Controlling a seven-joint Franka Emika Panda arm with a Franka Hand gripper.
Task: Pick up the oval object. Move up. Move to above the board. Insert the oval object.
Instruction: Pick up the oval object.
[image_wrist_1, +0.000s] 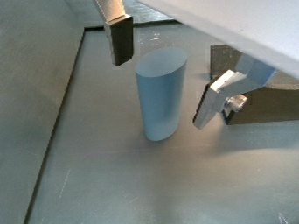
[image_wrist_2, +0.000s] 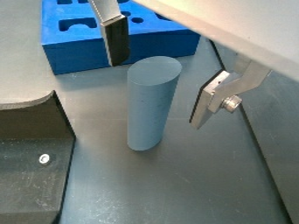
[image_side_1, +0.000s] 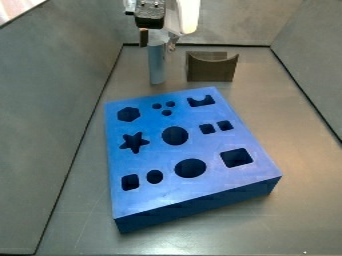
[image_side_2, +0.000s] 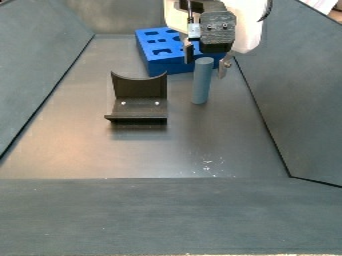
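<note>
I will grab the oval object by its upper end (image_side_1: 156, 50) next. Then I will put the object into its hole in the board (image_side_1: 185, 150).
The oval object (image_wrist_1: 162, 94) is a tall pale-blue peg standing upright on the grey floor; it also shows in the other wrist view (image_wrist_2: 147, 102) and in both side views (image_side_1: 156, 64) (image_side_2: 202, 80). My gripper (image_wrist_1: 163, 79) is open just above the peg's top, one finger on each side with a gap to it; it also shows in the other wrist view (image_wrist_2: 158, 74) and in both side views (image_side_1: 158, 42) (image_side_2: 209, 48). The board (image_side_1: 185, 150), a thick blue slab with dark shaped holes, lies apart from the peg; it also shows in other views (image_wrist_2: 87, 37) (image_side_2: 163, 47).
A dark brown block with a curved notch (image_side_1: 210, 66) stands near the peg; it also shows in other views (image_side_2: 136, 98) (image_wrist_1: 260, 98) (image_wrist_2: 28, 162). Sloping grey walls (image_side_1: 67, 60) close in the floor on the sides.
</note>
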